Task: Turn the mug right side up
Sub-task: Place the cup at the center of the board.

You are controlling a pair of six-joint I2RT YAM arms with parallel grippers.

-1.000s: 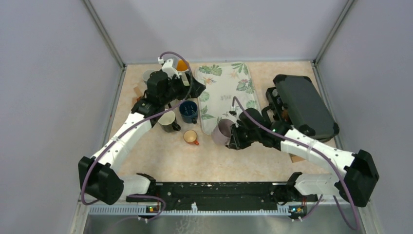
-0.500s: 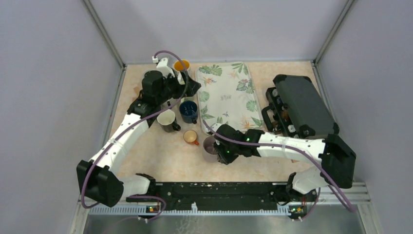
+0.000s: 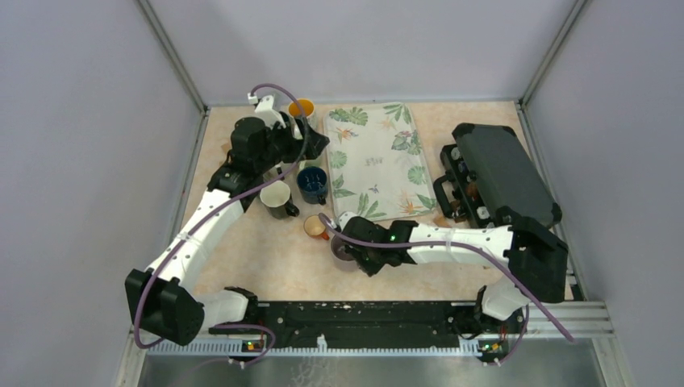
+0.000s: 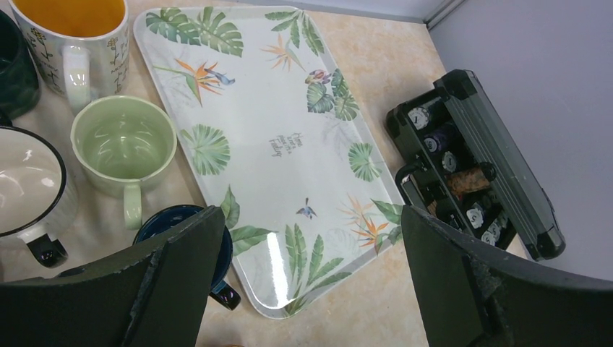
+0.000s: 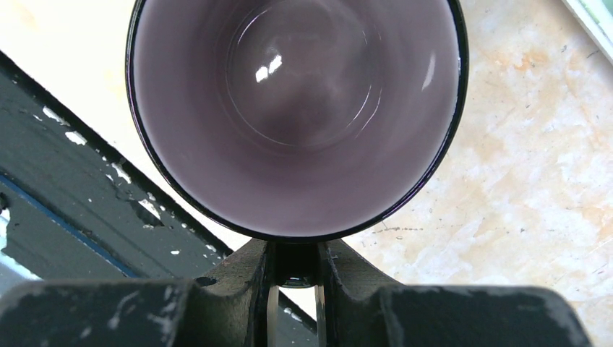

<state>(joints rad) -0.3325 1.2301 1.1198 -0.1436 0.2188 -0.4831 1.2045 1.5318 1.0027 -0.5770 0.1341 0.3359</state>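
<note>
The mug, its opening up, is low over the table beside the orange cup and would stand upright, so my right gripper is ready to release.
The purple mug [image 5: 296,108] fills the right wrist view, its mouth turned up at the camera and its inside bare. My right gripper [image 5: 293,264] is shut on the mug's dark handle, just below the rim. From the top view the mug [image 3: 344,248] is low at the table's front middle, beside the small orange cup [image 3: 314,226], with the right gripper [image 3: 356,256] to its right. Whether its base touches the table I cannot tell. My left gripper [image 3: 310,145] stands wide open above the group of mugs at the back left, with nothing between its fingers [image 4: 184,267].
A leaf-print tray [image 3: 375,161] [image 4: 275,144] lies at the back middle. A black case [image 3: 500,173] [image 4: 470,159] stands to the right. Upright mugs: orange-lined [image 4: 72,36], green [image 4: 123,144], white [image 3: 277,197], dark blue [image 3: 312,184]. A black rail [image 3: 363,314] runs along the near edge.
My right arm has swung the purple mug from the tray's front edge leftward and nearer the front, turning its mouth upward. The left arm has drifted slightly left, still open.
</note>
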